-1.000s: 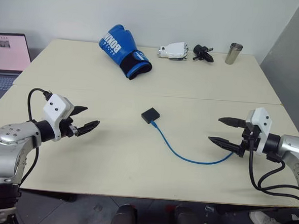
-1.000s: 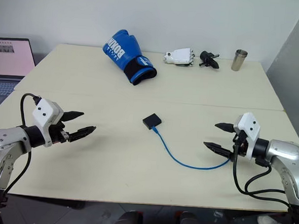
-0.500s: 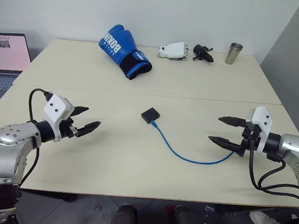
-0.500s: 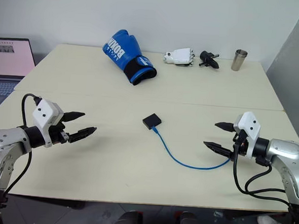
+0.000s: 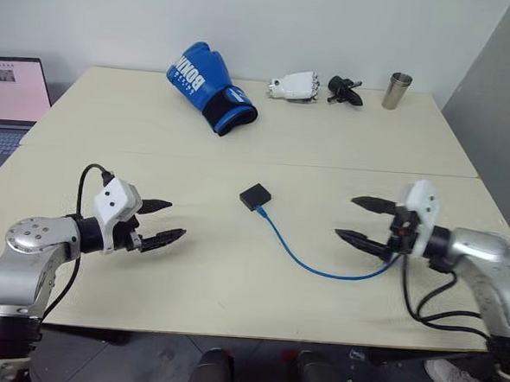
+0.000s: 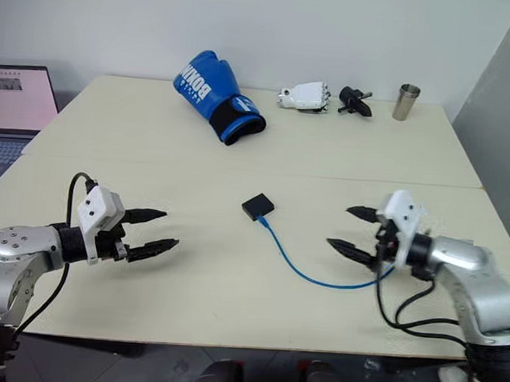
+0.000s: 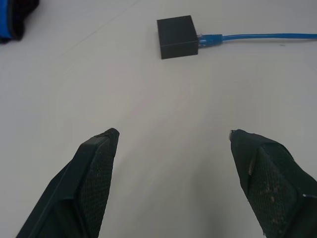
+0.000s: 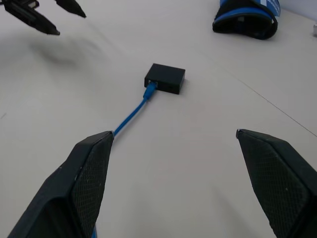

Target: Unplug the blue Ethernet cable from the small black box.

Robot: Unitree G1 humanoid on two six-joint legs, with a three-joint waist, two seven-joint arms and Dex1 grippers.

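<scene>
Next, the right gripper grabs the cable by its plug (image 5: 261, 211) to unplug the blue Ethernet cable from the small black box (image 5: 256, 195).
The small black box (image 5: 256, 195) lies flat near the middle of the table. The blue Ethernet cable (image 5: 296, 257) is plugged into its near side and curves off toward the right, ending by my right gripper. My left gripper (image 5: 165, 222) hovers open left of the box, pointing toward it, with a clear gap between. My right gripper (image 5: 349, 219) stands open on the right, just above the cable's far end, holding nothing. The left wrist view shows the box (image 7: 177, 36) and plug (image 7: 208, 39) ahead of the fingers. From the right wrist, the box (image 8: 165, 79) and cable (image 8: 132, 114) lie ahead.
A blue boxing glove (image 5: 211, 88) lies at the back of the table, with a white robot hand (image 5: 296, 86), a black gadget (image 5: 345, 90) and a metal cup (image 5: 395, 90) to its right. A laptop (image 5: 14, 98) sits off the left edge. A seam (image 5: 326, 168) crosses the tabletop.
Both grippers have moved inward toward the table's middle: the left one to the right and slightly down, turning toward the box, the right one to the left. Both stay open.
</scene>
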